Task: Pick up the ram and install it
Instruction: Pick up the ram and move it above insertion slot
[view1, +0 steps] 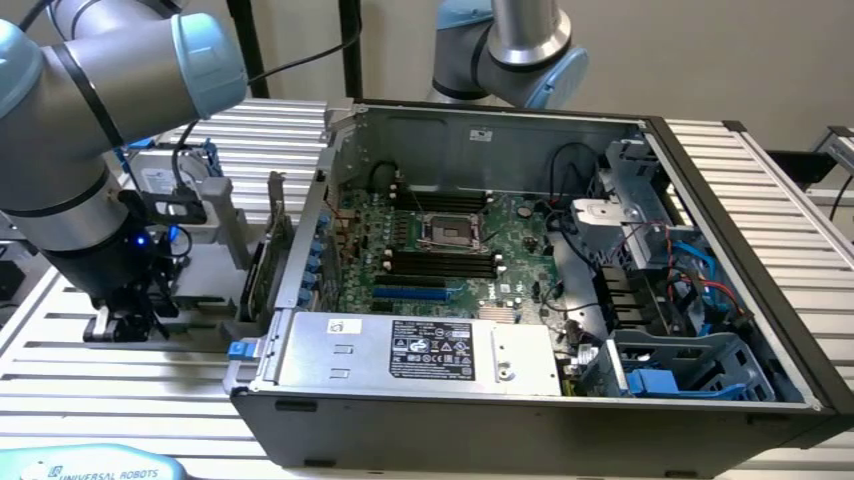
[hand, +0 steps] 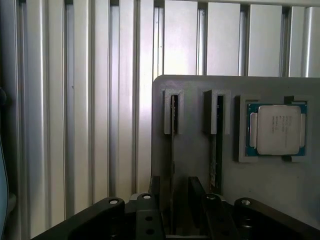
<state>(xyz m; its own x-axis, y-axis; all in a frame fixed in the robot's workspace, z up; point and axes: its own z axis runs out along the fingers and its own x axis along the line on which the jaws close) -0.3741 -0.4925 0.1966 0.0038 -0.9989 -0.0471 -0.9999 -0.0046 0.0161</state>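
Note:
The grey holder post wraps around one end of the ram between my fingers. To pick up the ram, my gripper next needs to grab it by its exposed part clear of that post.
Two ram sticks stand on edge in slots of a grey holder block. One ram runs down between my fingertips; the other ram stands one slot over, towards the processor. My gripper is open, with one black finger on each side of the first stick and a gap to it on both sides. In the exterior view the gripper hangs low over the holder, on the exterior view's left of the open computer case. The black memory slots lie on the motherboard inside.
A square silver processor chip sits in a recess of the same holder. A silver drive with blue rails and an upright card stand between my arm and the case. The ribbed aluminium table lies beneath. My arm's shoulder stands behind the case.

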